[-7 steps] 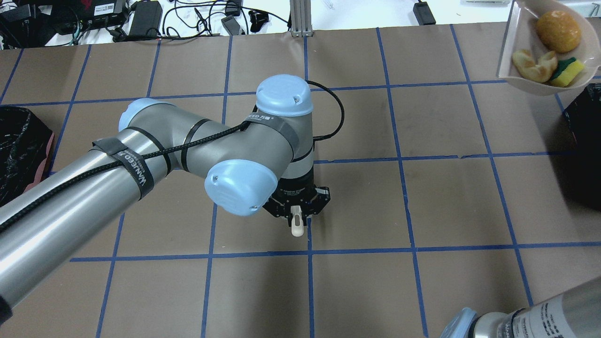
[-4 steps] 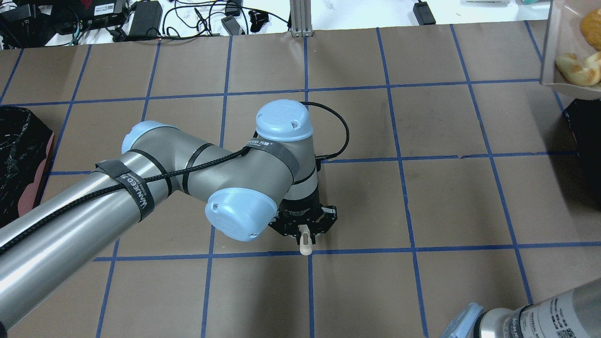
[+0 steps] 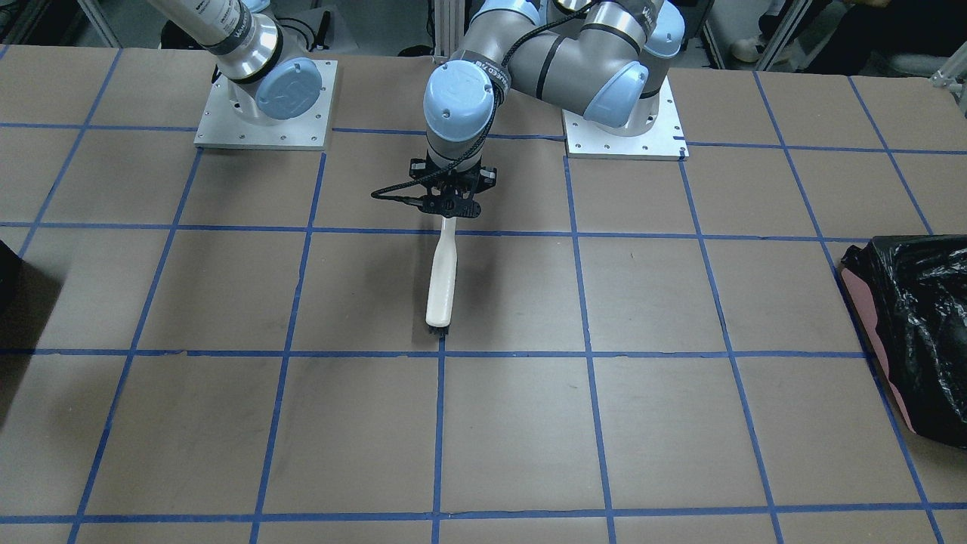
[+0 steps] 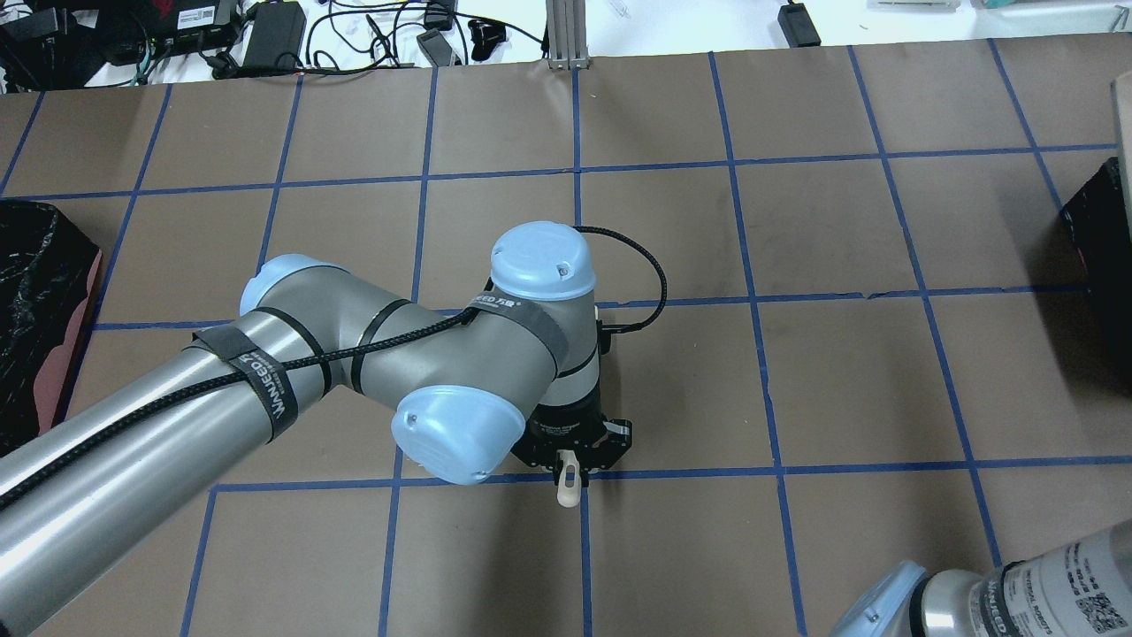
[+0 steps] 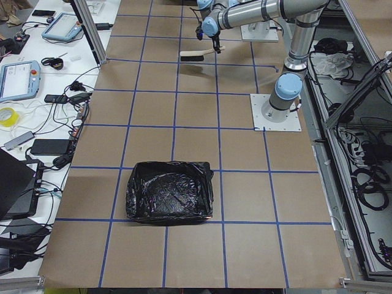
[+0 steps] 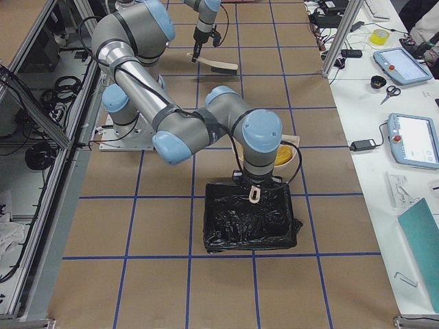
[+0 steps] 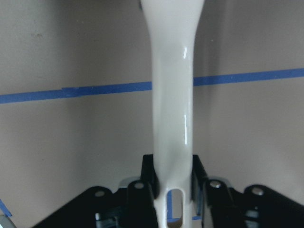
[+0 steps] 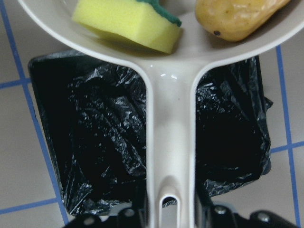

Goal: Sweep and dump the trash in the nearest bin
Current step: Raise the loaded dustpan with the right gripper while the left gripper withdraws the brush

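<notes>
The brush's bristles touch the table and the brush's handle is low above it, so the left gripper needs to release the brush, and the brush would settle flat.
My left gripper [image 4: 566, 464] is shut on the handle of a white brush [image 3: 442, 283]. The brush slants down to the table, with its bristles near a blue tape line. The handle fills the left wrist view [image 7: 171, 95]. My right gripper [image 8: 171, 211] is shut on the handle of a white dustpan [image 8: 171, 118]. The pan holds a yellow-green sponge piece [image 8: 126, 21] and a pale bread piece [image 8: 237, 16]; a bun is beside the sponge. The pan hangs over the black bin [image 6: 250, 223], which shows a crinkly black lining [image 8: 85, 133].
A pink bin with a black bag [image 4: 35, 310] stands at the overhead view's left and the front view [image 3: 914, 332]'s right. Cables and power bricks [image 4: 274, 31] lie past the far edge. The black bin's edge shows at the overhead view's right [image 4: 1101, 239].
My left arm has drawn the brush back toward the robot's side of the table. The dustpan with the trash has moved right, out of the overhead view.
</notes>
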Controlling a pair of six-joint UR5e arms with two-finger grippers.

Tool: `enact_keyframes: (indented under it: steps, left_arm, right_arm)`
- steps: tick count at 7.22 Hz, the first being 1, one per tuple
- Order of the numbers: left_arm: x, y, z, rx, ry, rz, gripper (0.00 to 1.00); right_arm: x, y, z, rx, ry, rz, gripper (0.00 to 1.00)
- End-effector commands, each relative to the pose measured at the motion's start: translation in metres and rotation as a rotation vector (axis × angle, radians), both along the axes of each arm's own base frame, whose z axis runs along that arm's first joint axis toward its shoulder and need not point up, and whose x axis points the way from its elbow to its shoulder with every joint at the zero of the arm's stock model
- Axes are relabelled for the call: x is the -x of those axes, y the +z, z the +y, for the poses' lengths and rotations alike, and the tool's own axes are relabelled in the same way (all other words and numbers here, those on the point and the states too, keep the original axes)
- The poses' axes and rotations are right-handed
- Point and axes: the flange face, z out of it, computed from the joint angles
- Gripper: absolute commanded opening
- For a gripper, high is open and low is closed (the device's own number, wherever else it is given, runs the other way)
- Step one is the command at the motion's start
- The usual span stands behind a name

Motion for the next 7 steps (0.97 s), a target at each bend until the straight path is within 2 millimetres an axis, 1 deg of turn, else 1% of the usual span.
enact_keyframes:
  steps: [1,2,3,4,5,6,7]
  left_arm:
    - [-0.001,-0.006,0.001,-0.008,-0.008,-0.009,0.0]
    - [0.0,-0.008,0.001,-0.014,-0.005,-0.008,0.0]
    - [0.0,-0.01,0.0,-0.016,-0.005,-0.009,0.14]
    - [0.0,-0.011,0.0,-0.017,-0.007,-0.011,0.39]
    - [-0.001,-0.011,0.0,-0.018,-0.004,-0.01,0.5]
    - [-0.001,-0.011,0.0,-0.019,-0.004,-0.011,0.52]
    - [-0.001,-0.004,-0.003,-0.002,-0.007,-0.001,0.59]
  right_arm:
    - [0.051,0.0,0.038,0.018,0.009,0.062,0.0]
    - [0.071,-0.001,0.048,0.016,0.003,0.13,0.0]
    - [0.085,-0.005,0.053,0.011,0.006,0.18,0.0]
    - [0.093,-0.01,0.055,0.006,0.001,0.2,0.0]
    - [0.099,-0.013,0.053,0.014,0.007,0.232,0.0]
    - [0.104,-0.01,0.051,0.036,0.011,0.279,0.0]
    - [0.107,-0.002,0.053,0.029,0.001,0.34,0.0]
